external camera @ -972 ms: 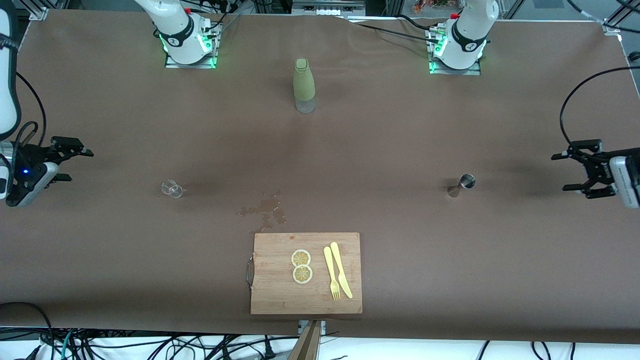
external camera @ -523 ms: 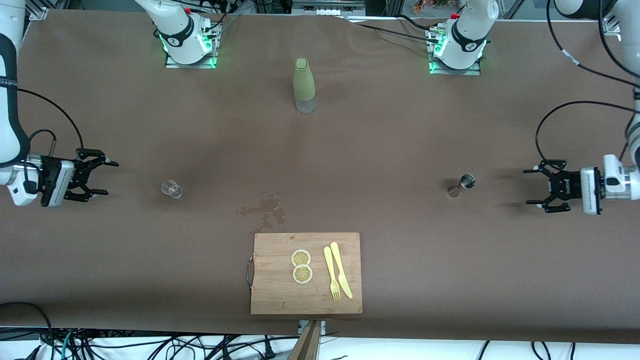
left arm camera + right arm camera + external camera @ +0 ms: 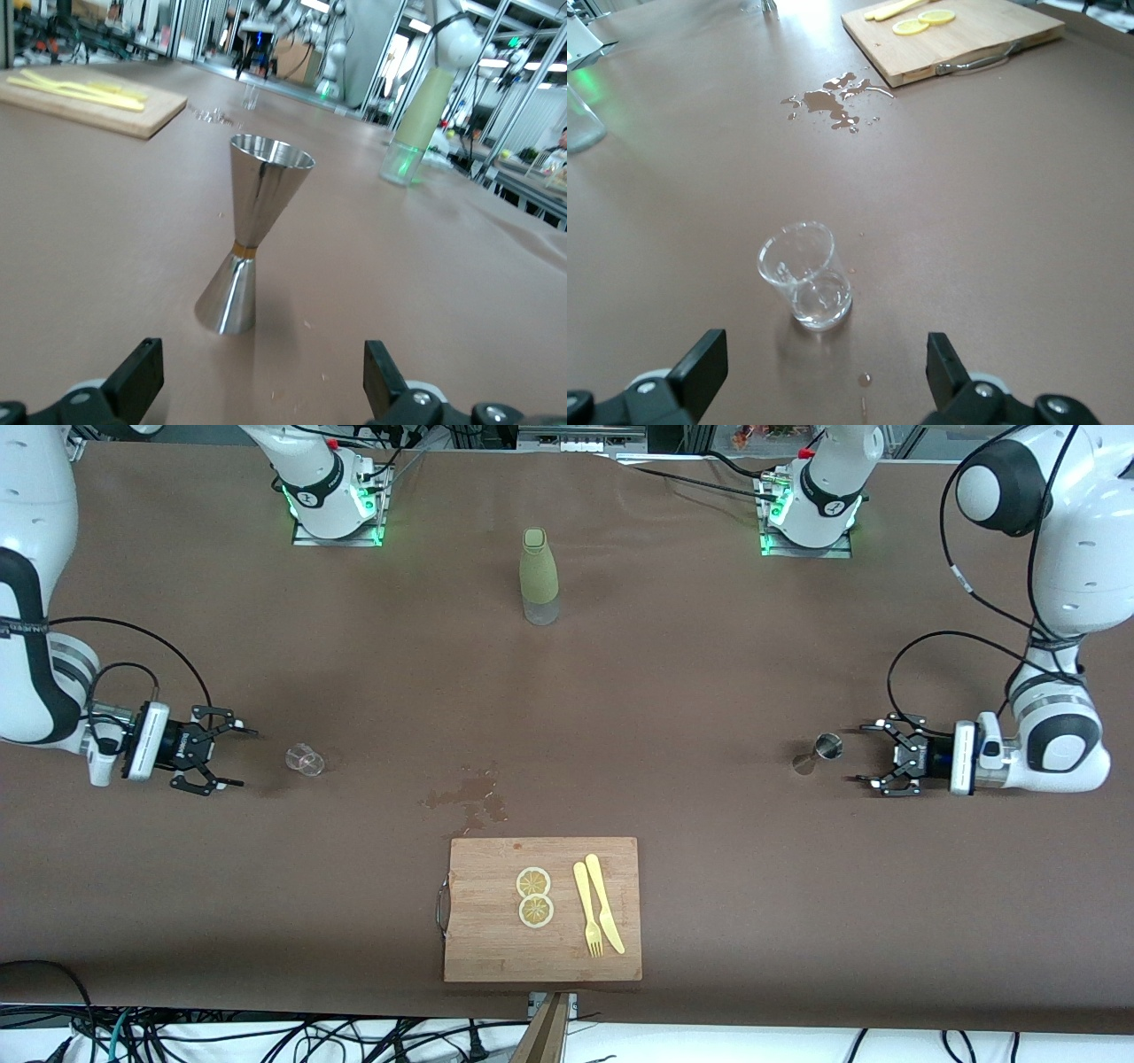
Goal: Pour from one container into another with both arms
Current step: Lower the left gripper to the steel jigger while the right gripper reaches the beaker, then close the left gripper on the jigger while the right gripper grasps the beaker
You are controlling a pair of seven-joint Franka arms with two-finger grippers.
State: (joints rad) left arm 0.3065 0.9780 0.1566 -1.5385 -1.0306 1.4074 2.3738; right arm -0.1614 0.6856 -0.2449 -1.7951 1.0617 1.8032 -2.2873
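Note:
My left gripper pours between the small clear glass and the steel jigger next, so it should pick up the jigger by its narrow middle.
A small clear glass stands upright toward the right arm's end of the table. My right gripper is low beside it, open, its fingers pointing at the glass with a short gap left. In the right wrist view the glass stands just ahead of the open right gripper. A steel jigger stands upright toward the left arm's end. My left gripper is open and close beside it, not touching. The left wrist view shows the jigger ahead of the open left gripper.
A green-sleeved bottle stands midway between the arm bases. A wooden cutting board with two lemon slices, a yellow fork and a knife lies near the front edge. A wet spill marks the cloth just above the board.
Both arms have swung inward from the table's ends and come down low. The right gripper has closed in on the glass and the left on the jigger. Both stay open.

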